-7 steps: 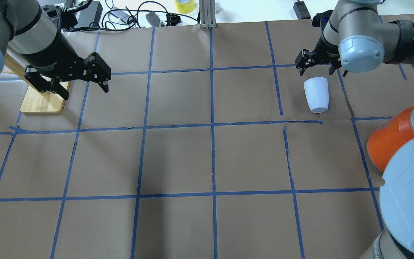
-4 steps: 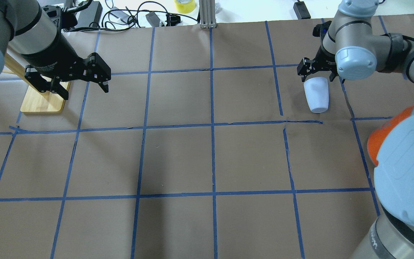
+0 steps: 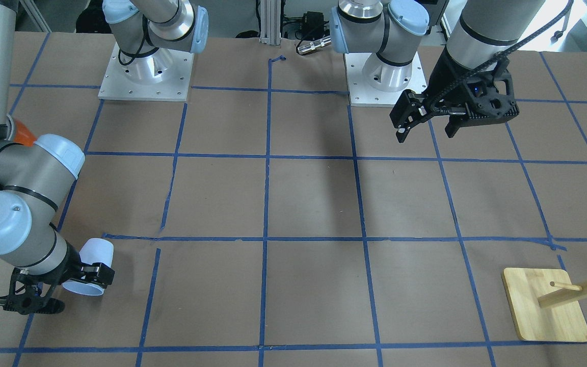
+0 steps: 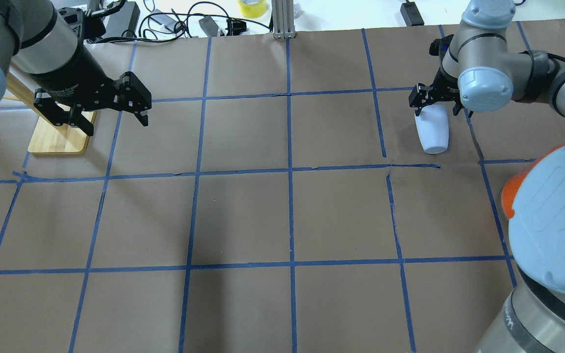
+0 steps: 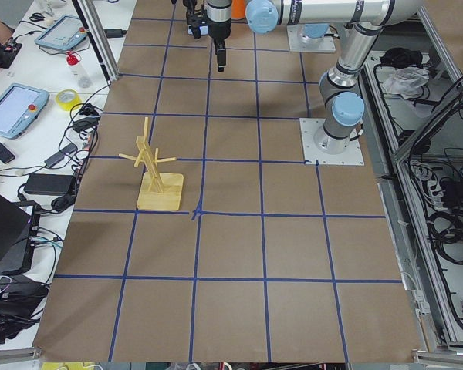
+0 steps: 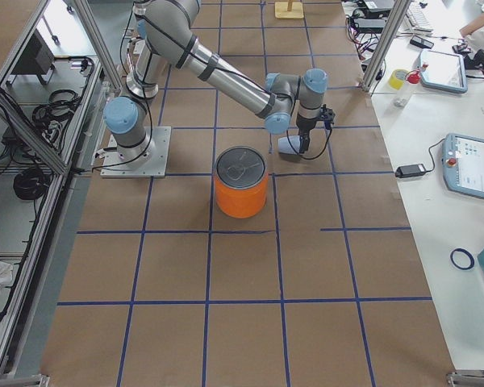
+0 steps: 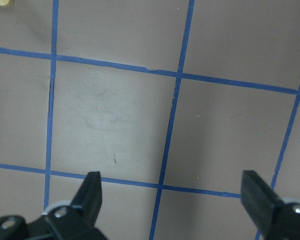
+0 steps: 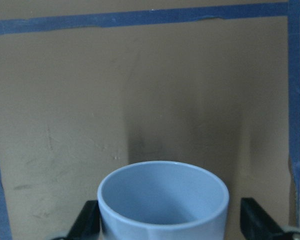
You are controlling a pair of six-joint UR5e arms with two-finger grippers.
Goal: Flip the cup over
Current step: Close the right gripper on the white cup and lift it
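The robot's right gripper has to grab the pale blue cup by its wide open end [image 3: 87, 287] [image 8: 163, 225] next. Then it can flip the cup over on the tabletop.
The pale blue-lavender cup [image 4: 432, 135] lies on its side in the far right square of the table. It also shows in the front view [image 3: 97, 255] and the right side view [image 6: 288, 145]. My right gripper [image 4: 435, 109] is open and straddles the cup's wide end. In the right wrist view the cup's open rim [image 8: 162, 200] sits between the two fingers, with a small gap on the right side. My left gripper [image 4: 115, 126] is open and empty. It hangs above the table at the far left, and the left wrist view shows bare table and a corner of the wooden stand's base below it.
A big orange can with a silver lid [image 6: 242, 189] stands near the cup, on the robot's side of it, mostly hidden by my right arm in the overhead view. A wooden peg stand [image 4: 59, 139] stands at the far left, beside my left gripper. Blue tape lines grid the brown table.
My right gripper has come down toward the cup, from just beyond it to straddling its wide end. The cup and my left arm have not moved.
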